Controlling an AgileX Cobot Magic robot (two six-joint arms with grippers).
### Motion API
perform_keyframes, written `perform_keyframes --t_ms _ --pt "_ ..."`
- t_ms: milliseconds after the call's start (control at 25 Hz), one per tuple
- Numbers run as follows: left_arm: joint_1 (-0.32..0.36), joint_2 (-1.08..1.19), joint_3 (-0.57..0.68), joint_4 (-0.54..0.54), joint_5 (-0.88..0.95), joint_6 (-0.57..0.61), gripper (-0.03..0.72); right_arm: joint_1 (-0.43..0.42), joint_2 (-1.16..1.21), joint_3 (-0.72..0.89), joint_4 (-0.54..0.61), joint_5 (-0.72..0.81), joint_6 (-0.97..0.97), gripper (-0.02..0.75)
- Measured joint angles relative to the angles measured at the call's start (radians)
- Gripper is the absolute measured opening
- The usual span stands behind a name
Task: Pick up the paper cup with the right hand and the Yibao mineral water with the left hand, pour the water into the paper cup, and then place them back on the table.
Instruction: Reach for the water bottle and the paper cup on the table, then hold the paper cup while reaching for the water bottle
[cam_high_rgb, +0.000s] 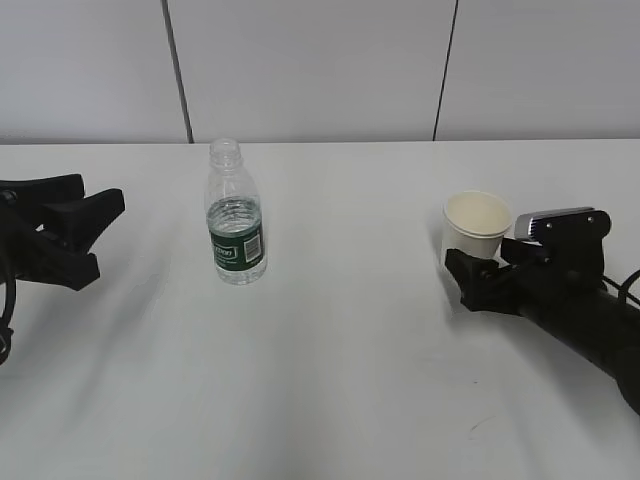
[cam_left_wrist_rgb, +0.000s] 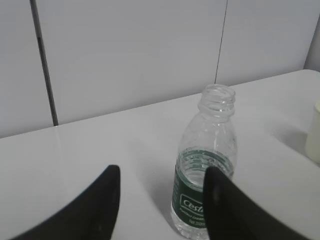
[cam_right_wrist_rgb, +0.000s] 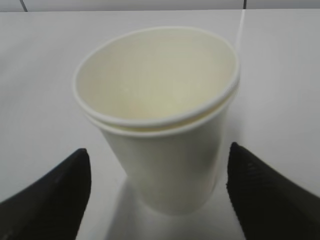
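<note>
My left gripper should next grab the Yibao mineral water by its straight labelled body (cam_high_rgb: 239, 243) to pour it, because the bottle's shoulder (cam_high_rgb: 230, 180) slopes in toward the open neck.
The paper cup (cam_high_rgb: 477, 222) stands upright and empty on the white table (cam_high_rgb: 340, 380) at the right. It fills the right wrist view (cam_right_wrist_rgb: 160, 100), where a double rim shows. My right gripper (cam_high_rgb: 483, 264) is open, and its fingertips flank the cup's lower part (cam_right_wrist_rgb: 158, 155) with gaps on both sides. The uncapped Yibao mineral water bottle (cam_high_rgb: 237, 215) stands left of centre, partly filled. My left gripper (cam_high_rgb: 105, 237) is open and empty, well to the bottle's left. In the left wrist view (cam_left_wrist_rgb: 163, 175) the bottle (cam_left_wrist_rgb: 210, 145) stands ahead, partly behind the right finger.
A pale panelled wall (cam_high_rgb: 320, 70) with dark seams runs along the table's far edge. The cup's edge shows at the right border of the left wrist view (cam_left_wrist_rgb: 315, 132). Bare tabletop lies between bottle and cup.
</note>
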Motion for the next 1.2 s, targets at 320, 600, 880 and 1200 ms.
perform_keyframes --t_ms 320,600,880,1200 --pt "0.0 0.0 0.0 0.002 -0.001 0.0 0.343 0.0 0.043 -0.061 -0.015 0.0 0.0 0.662" --pt "0.0 0.0 0.0 0.003 -0.002 0.0 0.343 0.0 0.065 -0.095 -0.019 0.0 0.0 0.662" --pt "0.0 0.0 0.0 0.006 -0.003 0.0 0.343 0.0 0.076 -0.115 -0.019 0.0 0.0 0.659" --pt "0.0 0.0 0.0 0.022 -0.003 0.0 0.343 0.0 0.076 -0.115 -0.019 0.0 0.0 0.575"
